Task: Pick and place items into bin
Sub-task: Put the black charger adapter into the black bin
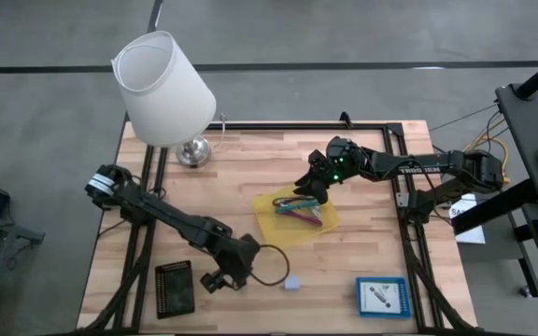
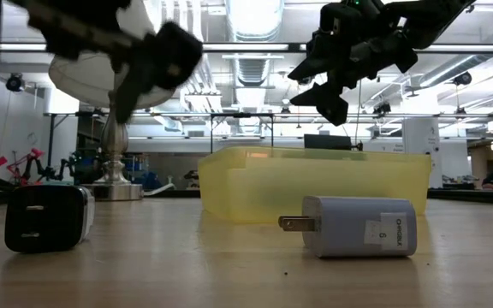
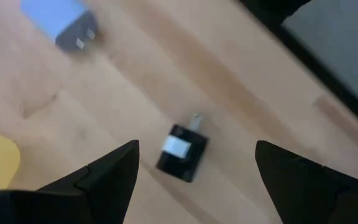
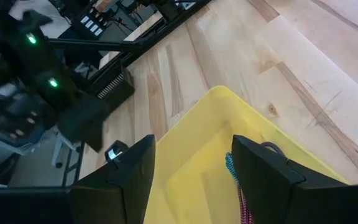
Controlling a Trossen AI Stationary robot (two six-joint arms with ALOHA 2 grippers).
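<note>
I need to pick up the small black plug block with my left gripper next, holding it by its black body, so that I can place it into the bin.
A small black plug block with a white label lies on the wood at the table's near side. My left gripper hovers above it, open, with a finger on either side and no touch; in the high view the left gripper is beside a black cord loop. A grey-blue cube plug lies on its side to the right. The yellow bin holds magenta, purple and teal cords. My right gripper is open and empty above the bin's far right corner.
A white lamp stands on its silver base at the far left of the table. A black tray lies at the near left and a blue box at the near right. Bare wood shows between the bin and the box.
</note>
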